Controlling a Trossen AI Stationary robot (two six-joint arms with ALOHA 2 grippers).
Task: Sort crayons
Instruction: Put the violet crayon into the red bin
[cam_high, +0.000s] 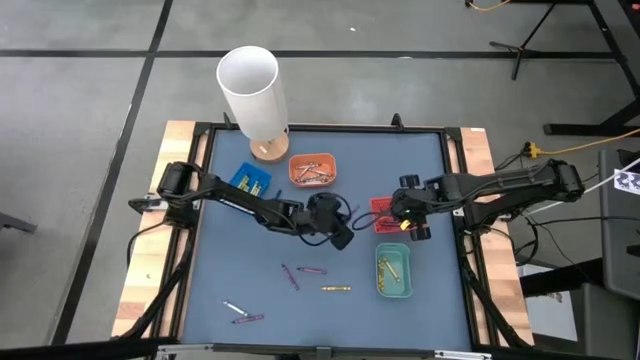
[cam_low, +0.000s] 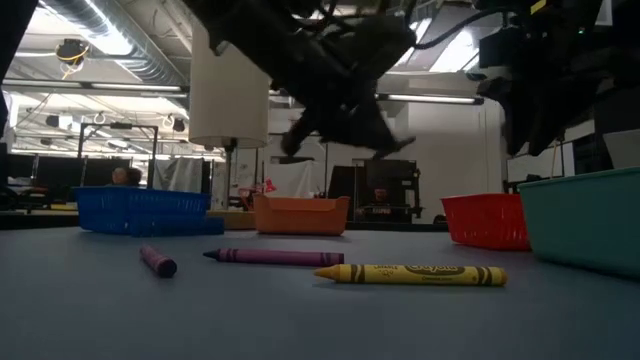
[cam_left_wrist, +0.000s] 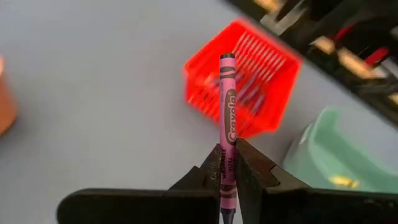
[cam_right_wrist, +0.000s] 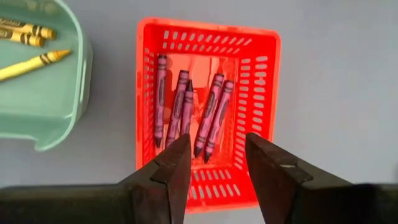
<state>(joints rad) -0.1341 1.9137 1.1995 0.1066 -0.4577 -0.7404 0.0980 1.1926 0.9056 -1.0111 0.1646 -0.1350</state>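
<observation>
The purple crayon is over the blue mat, short of the red tray (cam_left_wrist: 261, 68), so the left gripper should move the crayon toward the tray before it lets go.
My left gripper (cam_left_wrist: 227, 152) is shut on a purple crayon (cam_left_wrist: 227, 106) above the table's middle (cam_high: 340, 234), just left of the red tray (cam_high: 383, 212). My right gripper (cam_right_wrist: 216, 155) hangs open over that red tray (cam_right_wrist: 255, 74), which holds several purple crayons (cam_right_wrist: 186, 109). The green tray (cam_right_wrist: 43, 93) holds yellow crayons (cam_right_wrist: 28, 65). Loose crayons lie flat on the blue mat: two purple ones (cam_high: 300, 273), a yellow one (cam_high: 335, 288), and a pale one (cam_high: 233, 307) beside another purple one (cam_high: 248, 318). My left gripper pinches the purple crayon between its two fingers at the wrapped part (cam_left_wrist: 227, 167) toward the end nearest the wrist. The crayon lies across the fingers and sticks out well past them on one side. It is lifted clear of the table, pointing toward the red tray.
A tall white cylinder (cam_high: 252, 88) stands at the far edge. An orange tray (cam_high: 313, 170) and a blue tray (cam_high: 250, 180) sit in front of it. The green tray (cam_high: 393, 272) lies near the right side. Bare mat (cam_high: 420, 170) shows at the far right.
</observation>
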